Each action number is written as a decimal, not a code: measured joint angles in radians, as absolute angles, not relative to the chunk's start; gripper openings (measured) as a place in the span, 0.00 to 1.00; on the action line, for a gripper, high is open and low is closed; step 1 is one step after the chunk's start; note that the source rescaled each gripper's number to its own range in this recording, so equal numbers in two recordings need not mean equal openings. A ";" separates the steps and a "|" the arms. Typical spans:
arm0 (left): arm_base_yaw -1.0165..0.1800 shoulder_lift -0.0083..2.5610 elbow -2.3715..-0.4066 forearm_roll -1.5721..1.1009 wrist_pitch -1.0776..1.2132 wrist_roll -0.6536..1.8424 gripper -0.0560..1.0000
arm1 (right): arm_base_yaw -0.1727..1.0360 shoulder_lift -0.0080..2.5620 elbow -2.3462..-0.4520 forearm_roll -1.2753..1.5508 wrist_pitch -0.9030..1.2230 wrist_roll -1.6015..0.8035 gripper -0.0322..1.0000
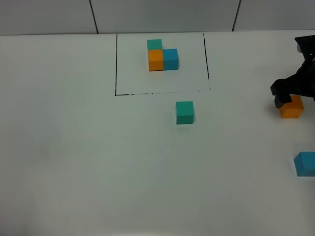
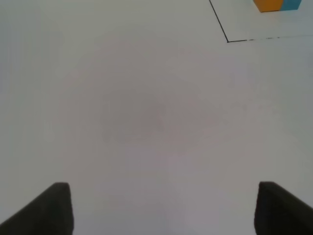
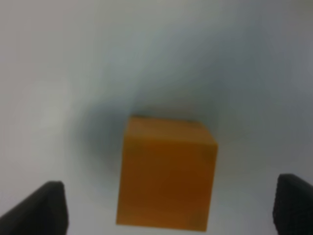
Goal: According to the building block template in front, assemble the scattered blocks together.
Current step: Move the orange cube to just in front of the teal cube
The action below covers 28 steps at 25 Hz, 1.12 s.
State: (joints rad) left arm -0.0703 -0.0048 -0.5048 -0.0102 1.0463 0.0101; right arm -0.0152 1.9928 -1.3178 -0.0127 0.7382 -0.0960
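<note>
The orange cube [image 1: 292, 107] needs to be joined to the teal cube [image 1: 184, 112], so my right gripper should grab the orange cube by its opposite sides next.
The building block template [image 1: 162, 56] is an L of teal, orange and blue cubes inside a thin black rectangle at the back middle; its edge shows in the left wrist view [image 2: 274, 5]. The scattered teal cube [image 1: 184, 112] sits just in front of the frame. The orange cube [image 1: 292, 107] sits at the far right, and the blue cube [image 1: 305, 163] is at the right edge. My right gripper [image 1: 294, 101] is open and straddles the orange cube [image 3: 166, 176] with clear gaps on both sides [image 3: 171, 215]. My left gripper [image 2: 164, 208] is open over bare table.
The white table [image 1: 88, 157] runs to a grey panelled wall at the back. The black frame line [image 1: 116, 64] has a corner that shows in the left wrist view [image 2: 228, 41]. The left arm is outside the exterior high view.
</note>
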 joint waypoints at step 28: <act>-0.070 -0.005 -0.505 -0.010 1.046 0.010 0.69 | -0.033 2.114 -1.356 -0.022 0.729 -0.072 0.04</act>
